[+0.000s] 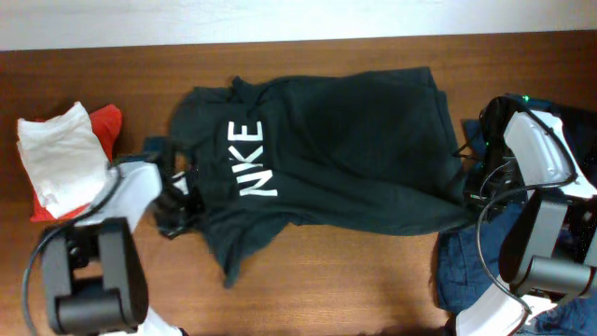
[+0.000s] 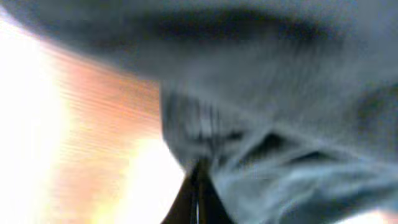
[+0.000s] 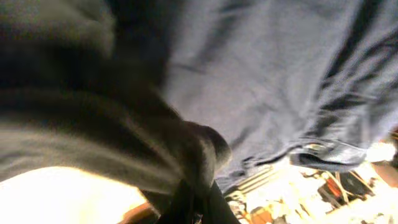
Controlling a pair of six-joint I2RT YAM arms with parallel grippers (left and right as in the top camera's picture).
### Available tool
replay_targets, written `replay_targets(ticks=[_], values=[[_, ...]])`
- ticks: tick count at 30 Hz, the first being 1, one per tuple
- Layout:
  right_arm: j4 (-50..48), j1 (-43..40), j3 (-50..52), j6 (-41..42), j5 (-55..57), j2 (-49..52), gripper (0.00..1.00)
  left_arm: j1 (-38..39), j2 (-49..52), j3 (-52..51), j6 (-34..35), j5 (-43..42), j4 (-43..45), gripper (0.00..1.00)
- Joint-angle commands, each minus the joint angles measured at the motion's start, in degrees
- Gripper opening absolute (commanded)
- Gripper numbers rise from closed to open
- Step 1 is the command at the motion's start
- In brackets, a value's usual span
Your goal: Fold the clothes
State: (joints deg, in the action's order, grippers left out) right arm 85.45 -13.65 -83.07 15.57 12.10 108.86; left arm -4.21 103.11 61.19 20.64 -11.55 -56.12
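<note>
The held edge (image 1: 203,214) at my fingers stops beside the white letters, so it's too early to let go of the T-shirt (image 1: 345,149). My left gripper should first raise the edge about 9 cm and carry it outward, over the letters.
A dark green T-shirt (image 1: 345,149) with white letters lies spread across the middle of the wooden table. My left gripper (image 1: 175,207) is at its left edge, shut on the T-shirt's fabric (image 2: 249,124), which fills the left wrist view above the closed fingers (image 2: 199,193). My right gripper (image 1: 471,187) is at the T-shirt's right edge, shut on a bunched fold of the T-shirt (image 3: 124,124) that sits over the fingers (image 3: 193,199).
A folded white garment (image 1: 58,149) lies on a red one (image 1: 107,126) at the far left. Blue denim clothes (image 1: 471,271) are piled at the right front, partly off the table. The white wall runs along the back edge.
</note>
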Motion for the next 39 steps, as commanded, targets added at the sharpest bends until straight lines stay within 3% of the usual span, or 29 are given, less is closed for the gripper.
replay_targets(ticks=[1, 5, 10, 17, 18, 21, 25, 28, 33, 39], values=[[-0.11, -0.31, 0.02, -1.81, -4.42, -2.82, 0.04, -6.38, -10.29, 5.70, -7.56, 2.36, -12.33, 0.00], [1.60, -0.31, 0.04, -1.57, -4.37, -4.68, 0.04, -12.50, -19.80, 6.25, -9.99, 2.14, -19.04, 0.00], [5.18, -0.31, 0.15, -0.87, -3.65, -5.35, 0.04, -12.52, -21.70, 6.25, -14.53, 2.19, -32.13, 0.00], [5.84, -0.31, 4.22, 0.68, -2.19, -8.50, 0.04, -19.98, -34.18, 6.25, -12.41, 2.38, -32.96, 0.00], [3.91, -0.31, 5.95, 1.46, -1.77, -8.55, 0.04, -19.98, -34.27, 6.25, -12.37, 2.25, -31.93, 0.00], [-3.04, -0.24, 5.33, 1.42, -2.95, -8.55, 0.04, -19.96, -32.85, 6.12, -12.33, -9.68, -22.38, 0.00], [-18.97, -0.24, 5.14, -0.72, -10.05, -8.52, 0.04, -19.80, -24.85, 4.13, -10.64, -10.25, -6.36, 0.00], [-27.78, -0.24, 5.14, -0.74, -14.95, -8.41, 0.04, -18.99, -18.40, 4.13, -10.67, -16.11, 1.62, 0.00], [-35.43, -0.20, 5.18, -2.08, -15.34, -7.80, 0.08, -15.67, -8.98, 4.13, -10.64, -15.56, 14.75, 0.00], [-39.95, -0.17, 5.18, -2.05, -15.61, -5.70, 0.08, -13.81, -6.23, 4.13, -10.67, -15.45, 21.07, 0.00]])
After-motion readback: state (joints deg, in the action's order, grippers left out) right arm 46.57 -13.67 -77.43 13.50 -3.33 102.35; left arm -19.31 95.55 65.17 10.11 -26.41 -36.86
